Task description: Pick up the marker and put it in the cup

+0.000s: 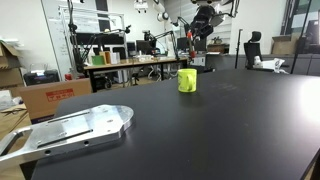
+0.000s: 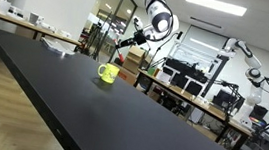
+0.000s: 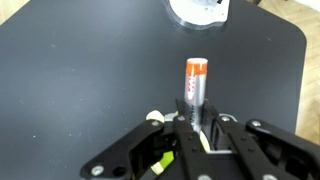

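The robot's gripper should lower the marker in before it lets go. The marker hangs above the cup (image 1: 187, 80) and would fall against the cup's rim or beside it if the gripper opened now.
In the wrist view my gripper (image 3: 197, 125) is shut on the marker (image 3: 196, 85), a grey stick with an orange-red end that points away from the jaws. Parts of the yellow-green cup (image 3: 162, 162) show below the fingers; most of it is hidden by them. In both exterior views the cup (image 1: 187, 80) (image 2: 106, 73) stands upright on the black table, and my gripper (image 1: 195, 40) (image 2: 128, 40) hangs above it. The marker is plain to make out there too, held in the jaws.
The black table (image 1: 230, 130) (image 2: 53, 87) is wide. A flat metal plate (image 1: 75, 130) lies at one corner. The plate's rounded end (image 3: 195, 10) sits at the table's far edge in the wrist view. Desks, boxes and other robot arms stand beyond the table.
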Tool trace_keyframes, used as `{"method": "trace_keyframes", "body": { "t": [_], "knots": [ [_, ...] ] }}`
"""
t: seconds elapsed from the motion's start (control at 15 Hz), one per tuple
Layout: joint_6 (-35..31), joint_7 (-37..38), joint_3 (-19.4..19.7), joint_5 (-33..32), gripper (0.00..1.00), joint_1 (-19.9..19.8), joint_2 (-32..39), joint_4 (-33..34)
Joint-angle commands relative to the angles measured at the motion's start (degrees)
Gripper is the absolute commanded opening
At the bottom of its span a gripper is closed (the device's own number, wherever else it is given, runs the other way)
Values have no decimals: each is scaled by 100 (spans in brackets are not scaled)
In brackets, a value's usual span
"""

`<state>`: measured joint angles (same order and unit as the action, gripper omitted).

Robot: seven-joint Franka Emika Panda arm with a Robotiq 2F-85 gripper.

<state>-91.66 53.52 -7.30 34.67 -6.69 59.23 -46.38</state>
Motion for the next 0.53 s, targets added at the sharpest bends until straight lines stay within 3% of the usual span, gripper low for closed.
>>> {"method": "trace_keyframes", "body": {
  "t": [0.0, 0.47],
  "knots": [
    [218, 274, -138, 176, 5, 44, 631, 736],
    [147, 164, -303, 304, 5, 42, 1334, 1252]
  ]
}}
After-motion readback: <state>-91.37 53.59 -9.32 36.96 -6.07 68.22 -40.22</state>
